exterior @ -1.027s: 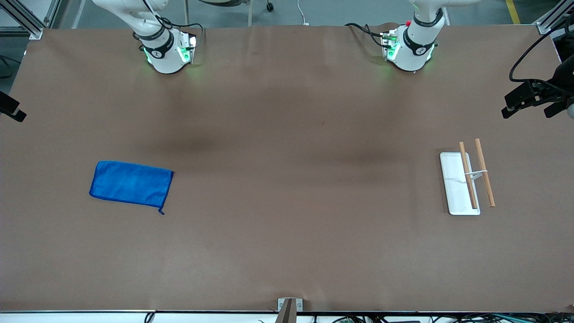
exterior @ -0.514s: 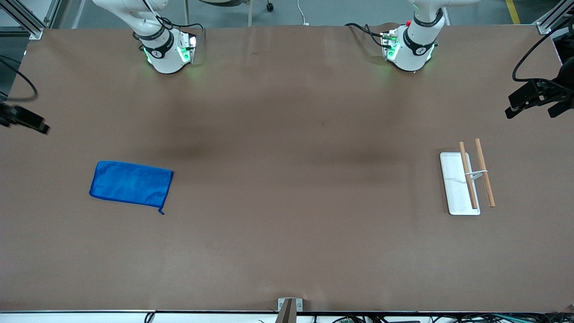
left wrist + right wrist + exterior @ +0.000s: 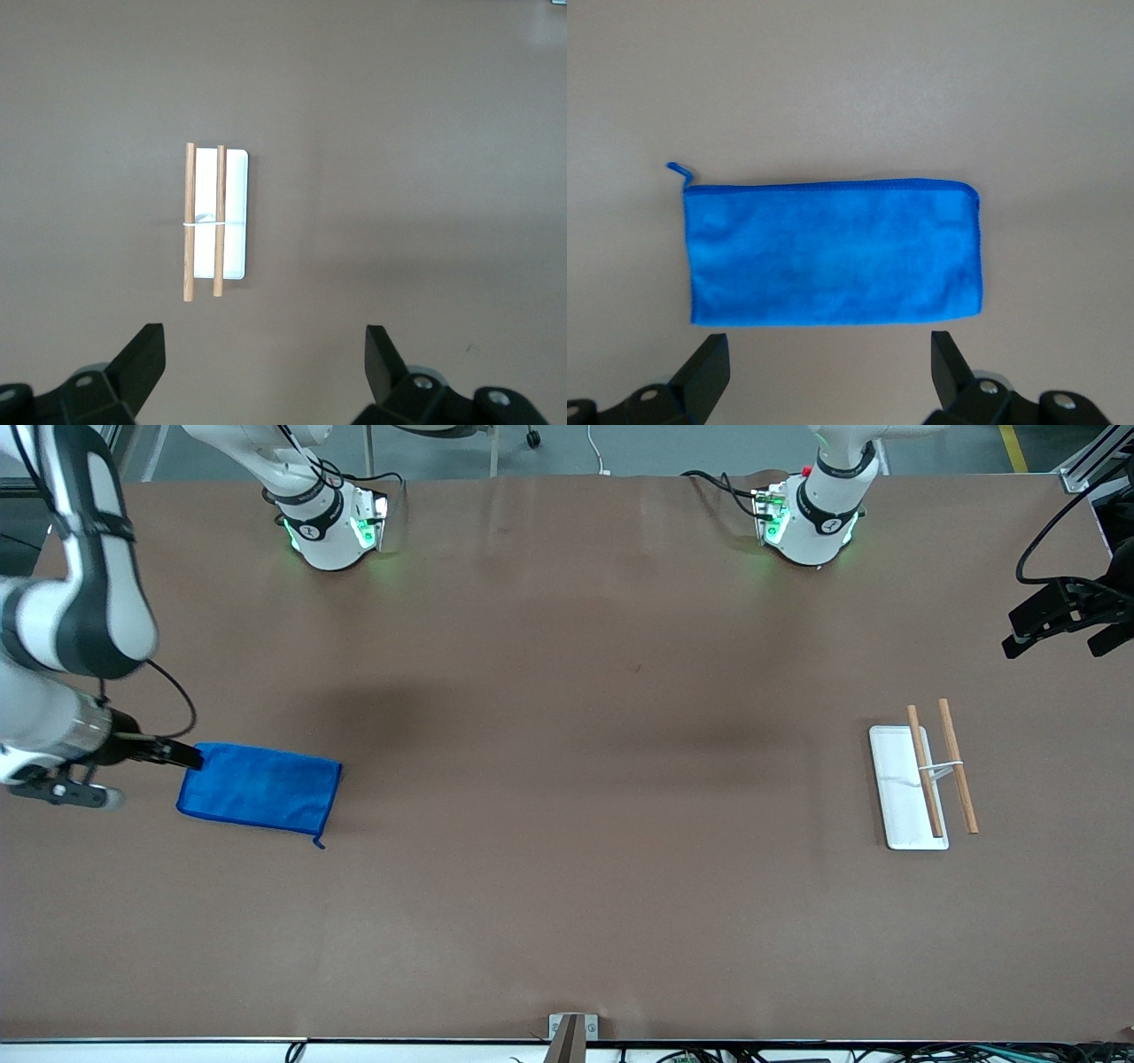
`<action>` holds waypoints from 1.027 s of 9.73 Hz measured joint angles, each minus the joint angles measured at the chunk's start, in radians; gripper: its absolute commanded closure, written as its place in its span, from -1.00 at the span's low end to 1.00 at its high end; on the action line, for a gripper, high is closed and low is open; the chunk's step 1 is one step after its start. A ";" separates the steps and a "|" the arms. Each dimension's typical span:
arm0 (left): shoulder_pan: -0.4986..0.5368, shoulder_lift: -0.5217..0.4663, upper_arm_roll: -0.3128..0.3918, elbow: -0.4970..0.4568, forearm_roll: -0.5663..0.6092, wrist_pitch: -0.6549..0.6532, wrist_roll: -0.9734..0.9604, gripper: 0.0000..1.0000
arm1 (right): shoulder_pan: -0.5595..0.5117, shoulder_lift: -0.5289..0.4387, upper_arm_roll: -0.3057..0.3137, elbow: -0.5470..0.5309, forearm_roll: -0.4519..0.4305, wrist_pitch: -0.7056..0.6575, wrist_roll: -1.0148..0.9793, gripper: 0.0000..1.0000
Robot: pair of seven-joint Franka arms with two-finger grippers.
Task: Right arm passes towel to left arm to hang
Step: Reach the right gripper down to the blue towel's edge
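Note:
The towel needs to go to my left arm for hanging. My right gripper will grab it next by the long edge opposite its loop tag (image 3: pixel 318 841) (image 3: pixel 680 171) to pass it over.
The bright blue towel (image 3: pixel 261 786) lies flat on the brown table toward the right arm's end, its loop tag (image 3: pixel 318 841) at the corner nearest the front camera. My right gripper (image 3: pixel 155 778) is open and empty, above the towel and facing the middle of its long edge. In the right wrist view the towel (image 3: pixel 833 252) lies just ahead of the wide-open right gripper (image 3: pixel 830 354). My left gripper (image 3: pixel 1054 645) hangs open and empty over the left arm's end of the table, also seen in the left wrist view (image 3: pixel 264 354).
A white flat tray (image 3: pixel 899 779) with two wooden rods (image 3: pixel 957 766) lies toward the left arm's end; it also shows in the left wrist view (image 3: pixel 235 252). Both arm bases (image 3: pixel 328 531) stand along the table's edge farthest from the front camera.
The right arm has swung in from the table's end and come down above the towel. The left gripper has drifted slightly toward its table end. The towel has not moved.

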 measured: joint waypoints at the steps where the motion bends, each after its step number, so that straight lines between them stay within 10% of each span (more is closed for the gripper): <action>1: 0.000 0.000 -0.001 0.000 0.000 0.000 0.000 -0.99 | -0.002 0.032 0.000 -0.046 0.000 0.083 -0.004 -1.00; 10: 0.000 0.000 -0.003 -0.001 0.000 0.001 0.000 -0.99 | -0.051 0.202 0.005 -0.206 0.000 0.439 -0.091 -0.90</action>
